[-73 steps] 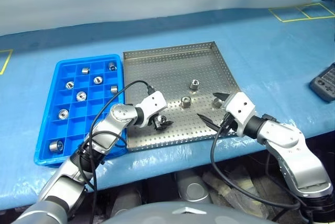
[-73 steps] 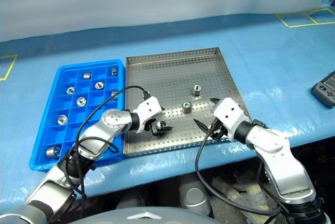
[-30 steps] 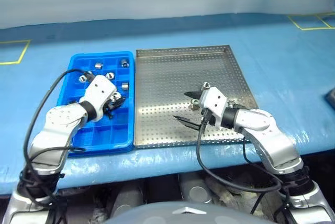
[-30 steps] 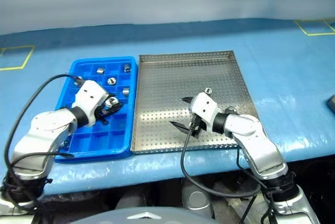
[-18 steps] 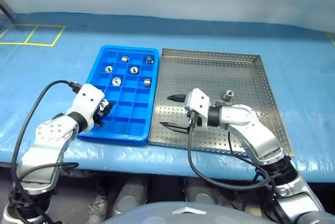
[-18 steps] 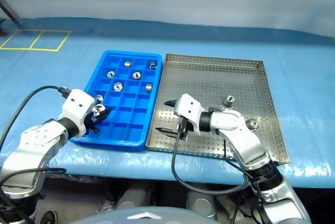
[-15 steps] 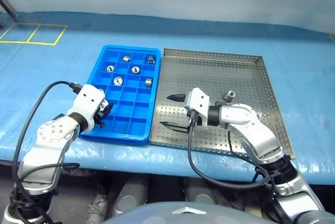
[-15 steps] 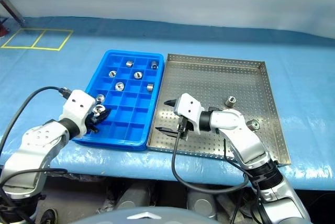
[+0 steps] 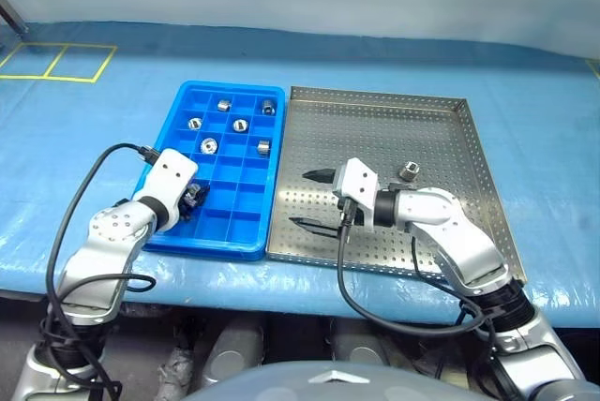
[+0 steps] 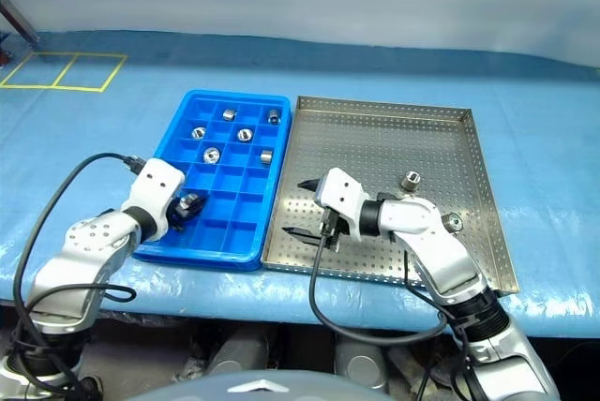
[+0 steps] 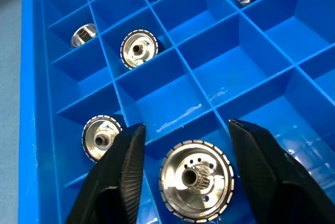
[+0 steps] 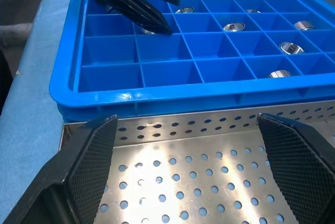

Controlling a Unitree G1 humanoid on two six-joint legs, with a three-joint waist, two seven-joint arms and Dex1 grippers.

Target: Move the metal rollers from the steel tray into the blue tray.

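The metal roller should go into the blue tray (image 9: 246, 197). My right gripper should next pick it up by its round outer rim (image 9: 409, 170).
The blue tray (image 9: 246, 197) lies left of the steel tray (image 9: 375, 129), and several metal rollers (image 9: 209, 146) rest in its far compartments. My left gripper (image 11: 186, 130) hangs over a near-left compartment, open. A roller (image 11: 197, 185) lies flat in that compartment between the fingers (image 11: 123, 177), with a gap on each side. My right gripper (image 9: 307, 199) is open and holds nothing, low over the steel tray's near-left part and pointing at the blue tray. One roller (image 9: 409, 172) stands on the steel tray's right side, and another (image 10: 453, 223) lies beside my right forearm.
Both trays sit on a blue cloth (image 9: 112, 92) covering the table, whose front edge runs just below them. Yellow tape squares (image 9: 56, 61) mark the cloth at the far left. Black cables (image 9: 75, 223) loop from both wrists.
The left gripper has opened and let its roller go into the near-left compartment of the blue tray. The right gripper has moved left over the steel tray, still open.
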